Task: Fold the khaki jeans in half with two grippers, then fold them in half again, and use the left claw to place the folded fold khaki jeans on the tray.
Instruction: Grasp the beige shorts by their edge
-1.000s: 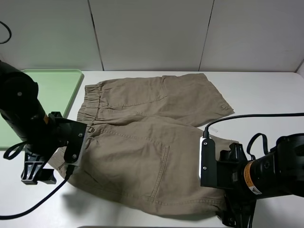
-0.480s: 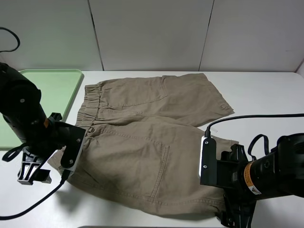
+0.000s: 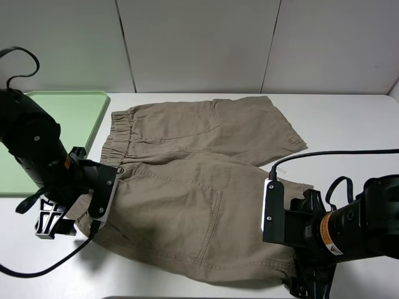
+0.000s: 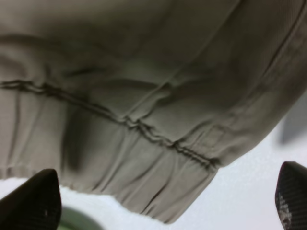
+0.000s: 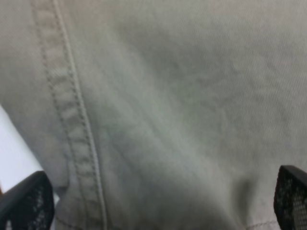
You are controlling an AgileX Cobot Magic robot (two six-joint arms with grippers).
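I need to close my right gripper on the khaki shorts (image 3: pixel 199 187) now. My fingers are on both sides of the shorts' stitched hem at the depth of the cloth, so they would hold the shorts.
The khaki shorts (image 3: pixel 199 187) lie spread flat on the white table, waistband to the left and legs to the right. The pale green tray (image 3: pixel 68 118) sits at the far left, beside the waistband. My left gripper (image 3: pixel 52 223) is low at the near waistband corner. In the left wrist view the gathered waistband (image 4: pixel 144 139) lies between the wide-apart fingertips (image 4: pixel 29 201), so the left gripper (image 4: pixel 160 201) is open. My right gripper (image 3: pixel 307 288) hovers at the near leg hem. There the stitched hem (image 5: pixel 67 120) fills the gap and the right gripper (image 5: pixel 158 201) is open.
A white panelled wall (image 3: pixel 199 43) stands behind the table. Bare table top (image 3: pixel 349 124) shows to the right of the shorts. A black cable (image 3: pixel 330 152) runs from the right arm across that side.
The left arm moved slightly down and to the right, ending closer to the near waistband corner. The right arm has stayed still. The shorts have not moved.
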